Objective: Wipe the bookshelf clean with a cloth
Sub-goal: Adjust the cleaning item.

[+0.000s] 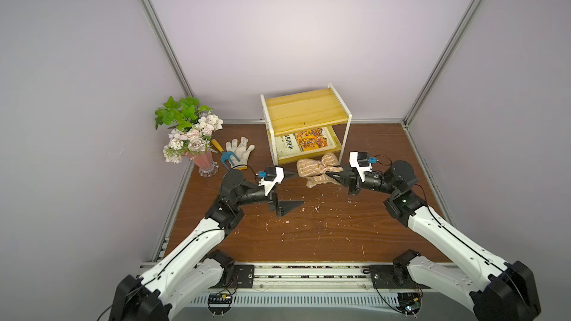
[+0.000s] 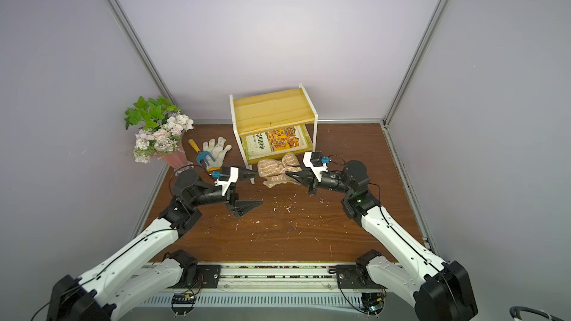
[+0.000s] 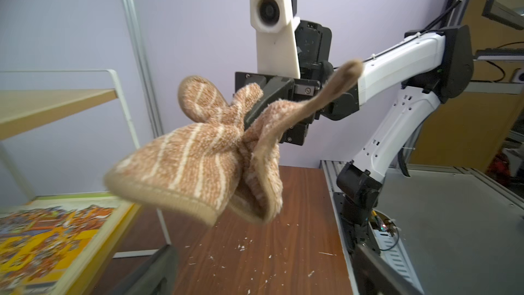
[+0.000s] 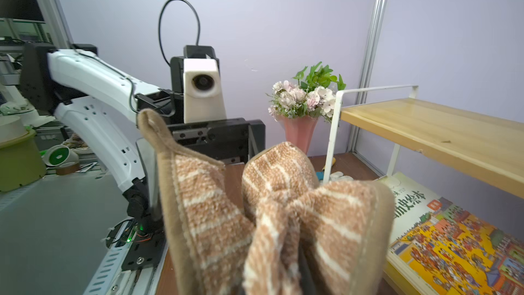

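Note:
The robot next needs to grab the cloth by its loose folds with the left gripper, opposite the right gripper's hold, so that the bunched rest can wipe the bookshelf [image 1: 304,109] [image 3: 60,108].
The bookshelf [image 1: 304,109] [image 2: 272,109] stands at the back of the table, its upper yellow board bare. In both wrist views its boards [image 3: 42,106] [image 4: 439,131] show from the side. The tan striped cloth [image 1: 312,169] [image 2: 273,171] [image 3: 198,160] [image 4: 283,208] hangs bunched in front of the lower shelf. My right gripper [image 1: 329,175] [image 2: 289,175] [image 4: 297,279] is shut on the cloth's middle, and folds hide most of its fingers. My left gripper [image 1: 296,189] [image 2: 259,188] [image 3: 263,251] stands wide open just left of the cloth, holding nothing.
A picture book [image 1: 309,142] lies on the lower board. A white glove [image 1: 241,149], a blue hand fork [image 1: 227,157] and a pink vase of flowers [image 1: 188,134] sit at the left. White crumbs [image 1: 315,208] are scattered over the brown table.

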Available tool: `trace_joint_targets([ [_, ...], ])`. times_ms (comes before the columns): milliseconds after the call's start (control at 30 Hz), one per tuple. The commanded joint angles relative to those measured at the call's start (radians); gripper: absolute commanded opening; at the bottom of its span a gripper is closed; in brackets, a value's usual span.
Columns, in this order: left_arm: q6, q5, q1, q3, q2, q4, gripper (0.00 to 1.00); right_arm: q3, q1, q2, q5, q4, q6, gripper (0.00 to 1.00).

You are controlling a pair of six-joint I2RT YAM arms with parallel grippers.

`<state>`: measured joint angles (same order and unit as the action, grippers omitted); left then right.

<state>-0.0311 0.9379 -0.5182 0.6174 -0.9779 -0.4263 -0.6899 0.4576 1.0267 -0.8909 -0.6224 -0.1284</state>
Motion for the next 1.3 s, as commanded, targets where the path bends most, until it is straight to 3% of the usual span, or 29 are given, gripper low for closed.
trace_joint_targets([
  [0, 0.018, -0.054, -0.051, 0.082, -0.106, -0.038, 0.99, 0.023, 0.005, -0.003, -0.083, -0.133, -0.067, 0.00],
  [233, 0.267, 0.161, -0.074, 0.123, -0.313, -0.459, 0.99, 0.042, 0.007, -0.016, -0.046, -0.075, -0.003, 0.00],
  [367, 0.240, 0.262, -0.093, 0.116, -0.323, -0.480, 0.88, 0.046, 0.006, -0.016, -0.014, -0.039, 0.035, 0.00],
  [500, 0.172, 0.277, -0.112, 0.126, -0.314, -0.390, 0.78, 0.044, 0.007, 0.006, -0.015, -0.044, 0.036, 0.00],
  [567, 0.134, 0.276, -0.118, 0.137, -0.308, -0.333, 0.71, 0.044, 0.007, 0.016, -0.009, -0.047, 0.039, 0.00],
  [700, 0.091, 0.226, -0.120, 0.145, -0.304, -0.255, 0.44, 0.047, 0.007, 0.022, -0.020, -0.064, 0.034, 0.00],
  [733, 0.099, 0.200, -0.120, 0.142, -0.301, -0.261, 0.42, 0.048, 0.006, 0.022, -0.026, -0.066, 0.033, 0.00],
  [867, 0.234, 0.140, -0.121, 0.109, -0.296, -0.437, 0.31, 0.055, 0.006, 0.022, -0.032, -0.051, 0.052, 0.00],
  [967, 0.298, 0.151, -0.120, 0.082, -0.283, -0.548, 0.13, 0.068, 0.007, 0.014, 0.021, -0.047, 0.055, 0.00],
  [1033, 0.267, 0.095, -0.120, 0.043, -0.258, -0.538, 0.01, 0.091, 0.005, -0.005, 0.128, -0.092, 0.021, 0.25],
  [1067, 0.238, 0.024, -0.120, 0.017, -0.233, -0.512, 0.01, 0.108, 0.001, -0.024, 0.210, -0.118, 0.001, 0.48],
  [1133, 0.195, -0.190, -0.120, -0.025, -0.181, -0.433, 0.01, 0.143, -0.009, -0.068, 0.402, -0.159, -0.018, 0.80],
  [1200, 0.196, -0.462, -0.118, -0.062, -0.123, -0.351, 0.01, 0.181, -0.015, -0.113, 0.684, -0.185, -0.005, 0.94],
  [1267, 0.219, -0.664, -0.119, -0.082, -0.071, -0.258, 0.01, 0.189, -0.026, -0.114, 0.945, -0.169, 0.024, 0.99],
])
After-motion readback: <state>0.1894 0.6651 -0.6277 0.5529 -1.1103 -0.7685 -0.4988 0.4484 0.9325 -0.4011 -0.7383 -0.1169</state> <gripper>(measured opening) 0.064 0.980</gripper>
